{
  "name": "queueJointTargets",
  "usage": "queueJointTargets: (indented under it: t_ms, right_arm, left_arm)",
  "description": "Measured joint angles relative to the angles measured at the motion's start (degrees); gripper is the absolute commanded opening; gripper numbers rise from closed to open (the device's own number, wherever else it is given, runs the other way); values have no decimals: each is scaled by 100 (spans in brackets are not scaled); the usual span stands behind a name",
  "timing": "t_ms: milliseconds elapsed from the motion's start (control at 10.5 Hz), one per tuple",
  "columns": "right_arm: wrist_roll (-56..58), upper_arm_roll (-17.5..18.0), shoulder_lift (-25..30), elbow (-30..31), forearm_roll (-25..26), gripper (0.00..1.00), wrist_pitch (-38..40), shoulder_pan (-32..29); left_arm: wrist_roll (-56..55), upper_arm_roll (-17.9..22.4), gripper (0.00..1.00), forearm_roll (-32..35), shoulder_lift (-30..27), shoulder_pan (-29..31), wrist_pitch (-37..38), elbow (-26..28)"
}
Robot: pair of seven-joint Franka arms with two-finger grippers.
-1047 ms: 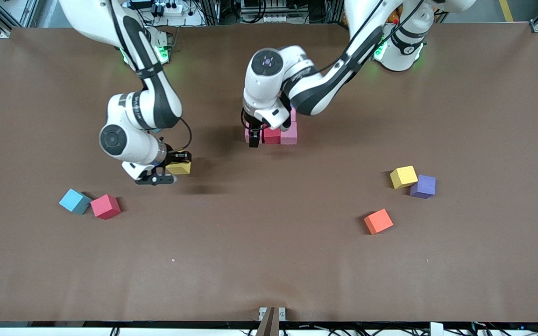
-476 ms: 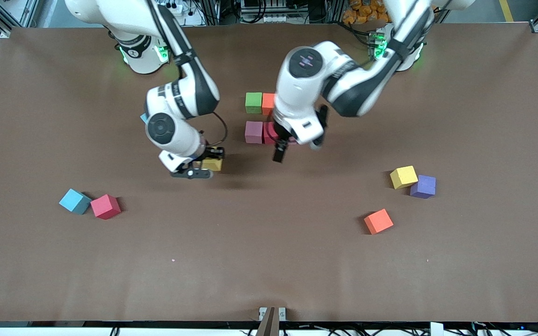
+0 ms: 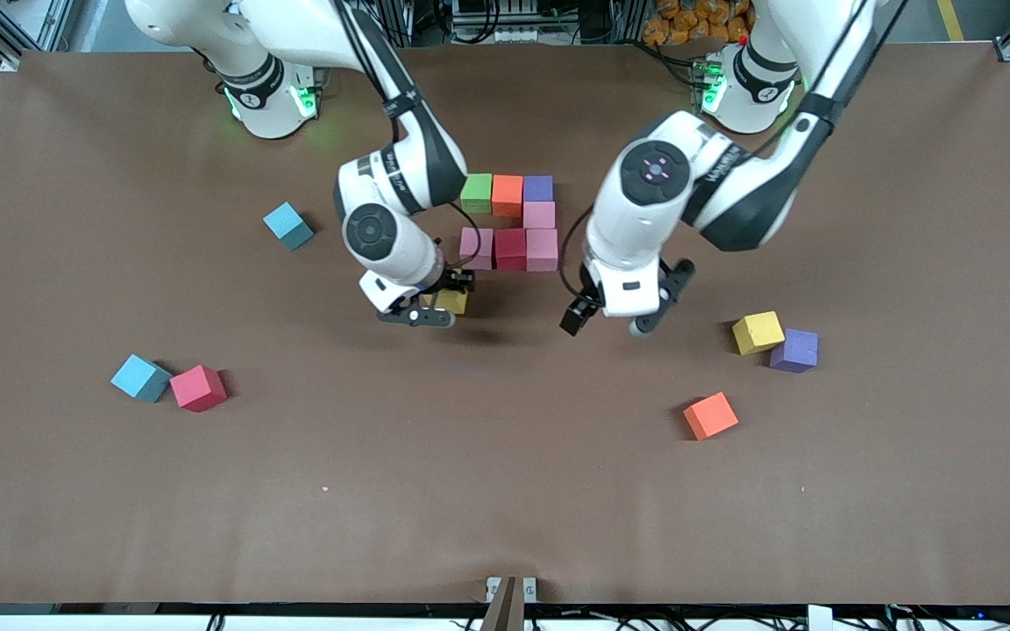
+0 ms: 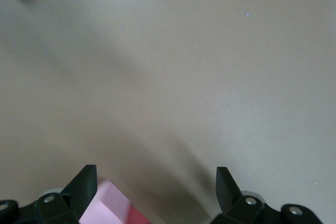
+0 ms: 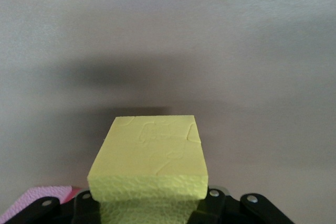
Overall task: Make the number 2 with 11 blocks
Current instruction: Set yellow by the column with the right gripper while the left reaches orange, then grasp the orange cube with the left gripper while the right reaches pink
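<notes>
My right gripper should move the yellow block toward the spot below the pink block before letting go of it. The yellow block is still hanging short of that spot.
My right gripper is shut on a yellow block, held low just nearer the camera than the formation; the block takes up the lower middle of the right wrist view. The formation has a green, an orange and a purple block in a row, a pink block below the purple, then pink, red and pink. My left gripper is open and empty beside the formation, toward the left arm's end. Its wrist view shows a pink block at one finger.
Loose blocks: yellow, purple and orange toward the left arm's end; red and a light-blue cube toward the right arm's end. Another light-blue cube lies beside the right arm.
My right gripper has carried the yellow block toward the formation. My left gripper has pulled away from the formation toward its own end, uncovering the placed blocks.
</notes>
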State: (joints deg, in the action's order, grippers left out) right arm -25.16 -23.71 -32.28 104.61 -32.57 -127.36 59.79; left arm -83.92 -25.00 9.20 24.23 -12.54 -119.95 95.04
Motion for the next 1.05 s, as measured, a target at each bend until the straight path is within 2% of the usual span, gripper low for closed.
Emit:
queueJointTargets:
  t_ms: [190,476,761,1047]
  right_arm:
    - [-190,2,-287,-202,-1,42,-8,165]
    - [-275,4,-505,-250,-2,45,-76,422]
    - [-391,3,-550,-256,-2,48,-77,598]
    - [-392,-4,-592,-214,9,48,-71,608]
  left_arm:
    - [1607,173,100,0,11,225,65,41]
    - [3646,751,100,0,178,286,60,92]
    - [4696,1153,100,0,422,294,-16,7]
    - [5330,1469,100,0,740,290,-31,-410]
